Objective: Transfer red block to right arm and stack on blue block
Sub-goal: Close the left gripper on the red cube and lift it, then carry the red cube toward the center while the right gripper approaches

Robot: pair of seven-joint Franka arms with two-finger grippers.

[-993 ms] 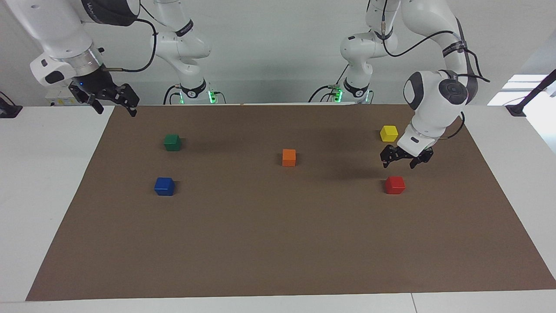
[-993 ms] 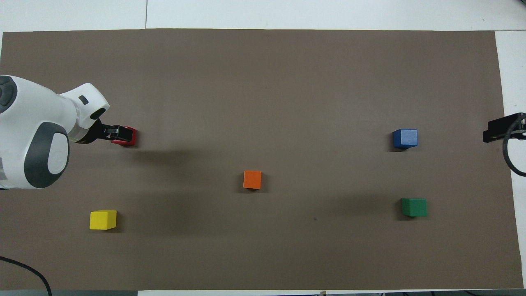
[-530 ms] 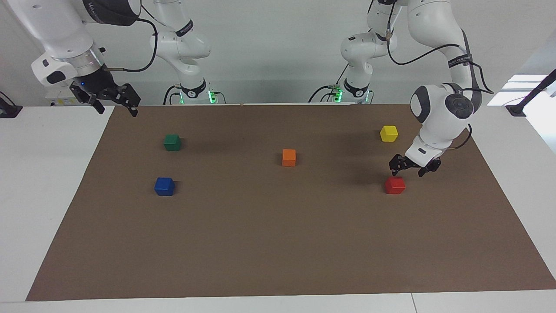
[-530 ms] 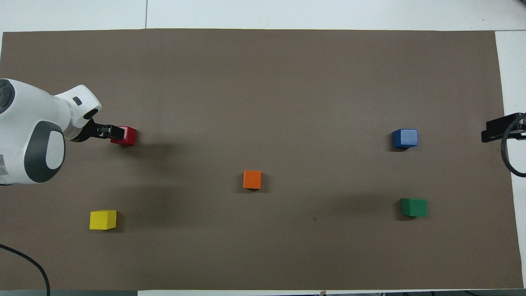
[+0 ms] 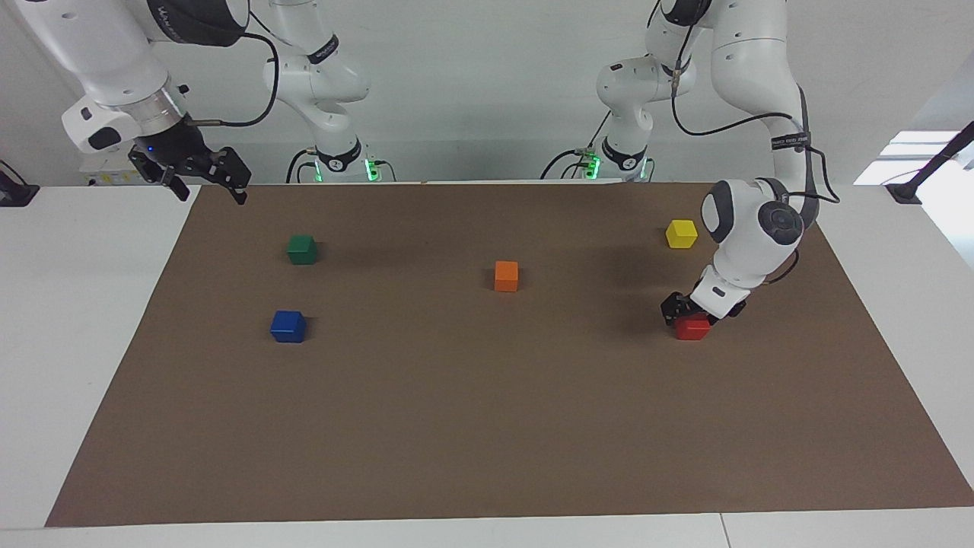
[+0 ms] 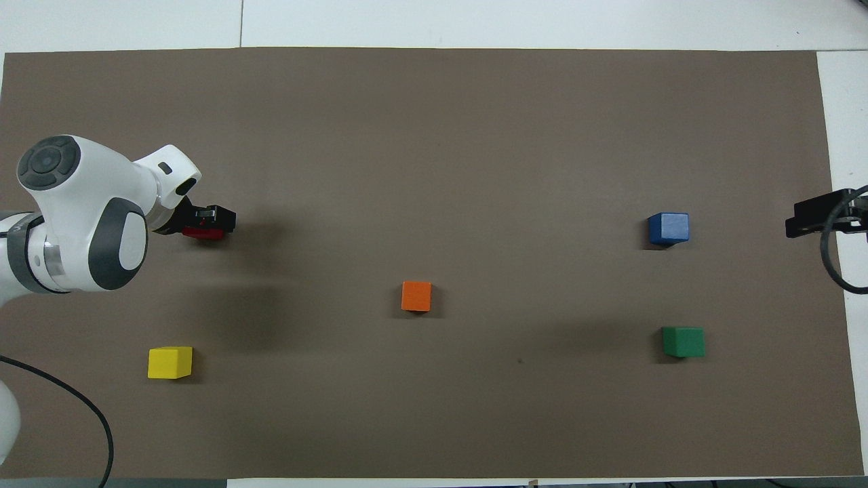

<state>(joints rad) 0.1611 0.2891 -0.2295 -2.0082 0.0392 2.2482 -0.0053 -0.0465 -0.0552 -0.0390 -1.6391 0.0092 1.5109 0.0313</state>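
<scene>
The left gripper's fingers reach down over the red block [image 5: 692, 329] and cover most of the block, so the left gripper needs to close on it now.
The red block [image 5: 692, 329] sits on the brown mat toward the left arm's end of the table. My left gripper [image 5: 700, 312] is down over it, open, with a finger on either side of the block's top. In the overhead view the gripper [image 6: 211, 218] covers most of the red block [image 6: 202, 234]. The blue block [image 5: 288, 326] sits alone toward the right arm's end and also shows in the overhead view [image 6: 668, 228]. My right gripper [image 5: 211, 190] waits open above the mat's side edge at the right arm's end, about midway along it.
An orange cube [image 5: 506, 275] sits mid-mat. A green cube [image 5: 302, 249] is nearer to the robots than the blue block. A yellow cube [image 5: 681, 233] is nearer to the robots than the red block. The brown mat [image 5: 487, 426] covers most of the table.
My left gripper has come down from above the mat onto the red block, and its fingers now straddle it. The right gripper has barely shifted. The blocks have not moved.
</scene>
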